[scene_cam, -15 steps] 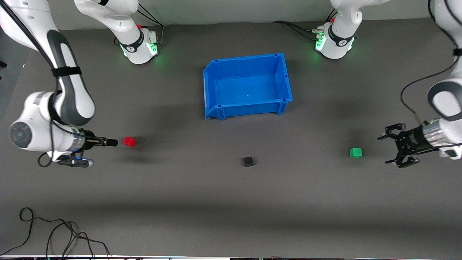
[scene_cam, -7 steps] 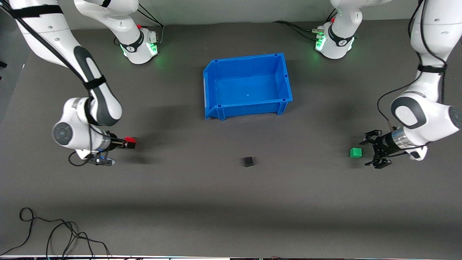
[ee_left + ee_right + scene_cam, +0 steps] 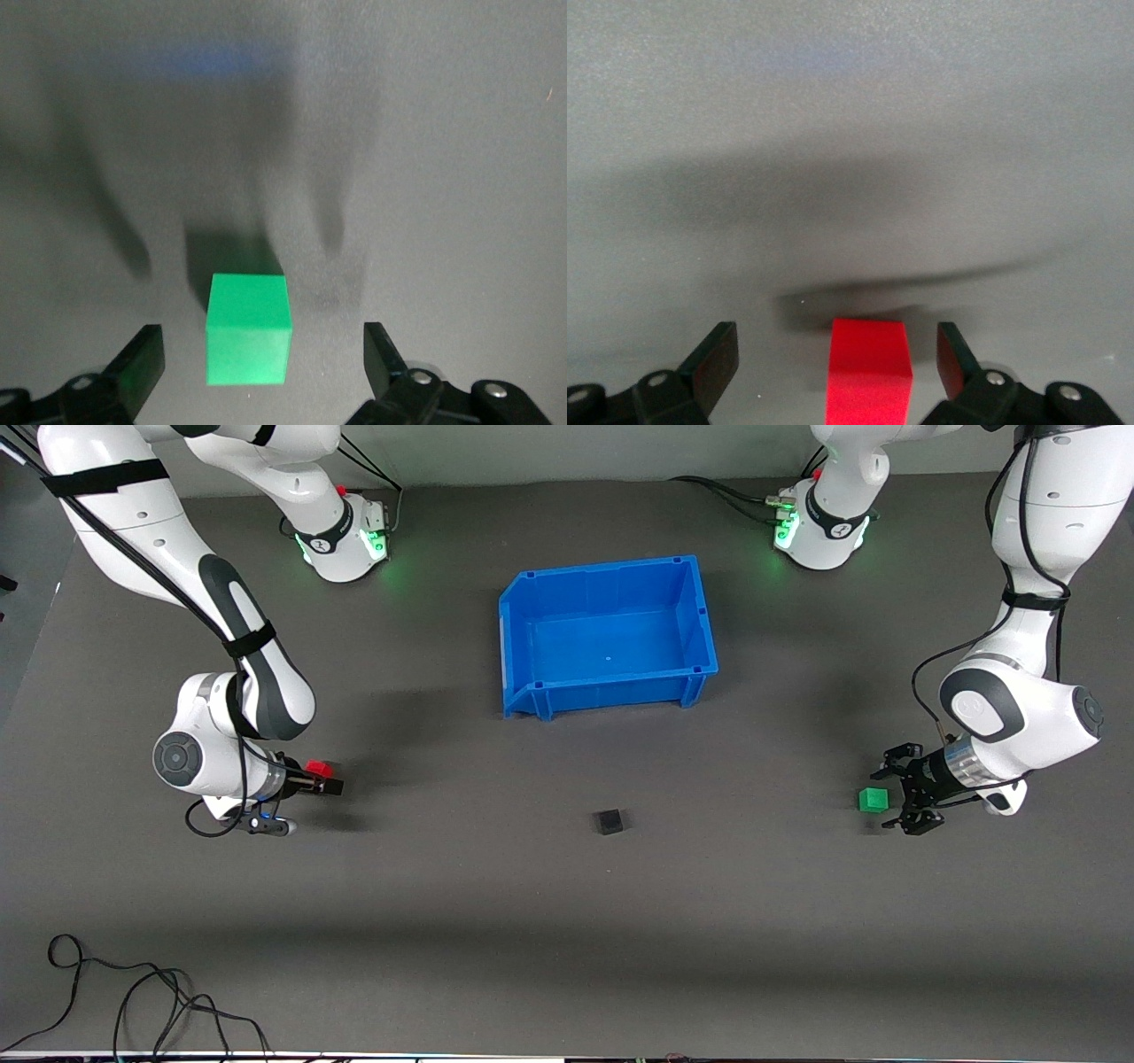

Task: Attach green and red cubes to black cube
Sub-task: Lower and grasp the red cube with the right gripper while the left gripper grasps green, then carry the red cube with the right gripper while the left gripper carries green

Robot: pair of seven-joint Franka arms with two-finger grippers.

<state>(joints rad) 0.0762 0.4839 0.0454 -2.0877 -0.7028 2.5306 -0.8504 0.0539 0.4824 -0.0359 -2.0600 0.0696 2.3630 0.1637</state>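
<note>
The green cube [image 3: 873, 800] has to be attached to the black cube [image 3: 609, 821], so my left gripper should grab the green cube by its opposite sides next.
The red cube [image 3: 318, 767] rests on the dark table toward the right arm's end. My right gripper [image 3: 331, 784] is low around it and open; in the right wrist view the red cube [image 3: 870, 372] sits between the two fingers [image 3: 713, 361] with gaps on both sides. The green cube [image 3: 873, 800] lies toward the left arm's end. My left gripper [image 3: 889, 797] is open with its tips at the cube; in the left wrist view the green cube [image 3: 249, 329] lies between the spread fingers [image 3: 383, 354], untouched. The black cube [image 3: 609, 821] sits alone mid-table.
A blue bin [image 3: 611, 689], with nothing in it, stands farther from the front camera than the black cube. Loose black cables [image 3: 133, 1001] lie at the table's near edge toward the right arm's end.
Both arms have swung in and lowered toward their cubes. The right gripper now straddles the red cube, and the left gripper has reached the green cube. No cube has moved.
</note>
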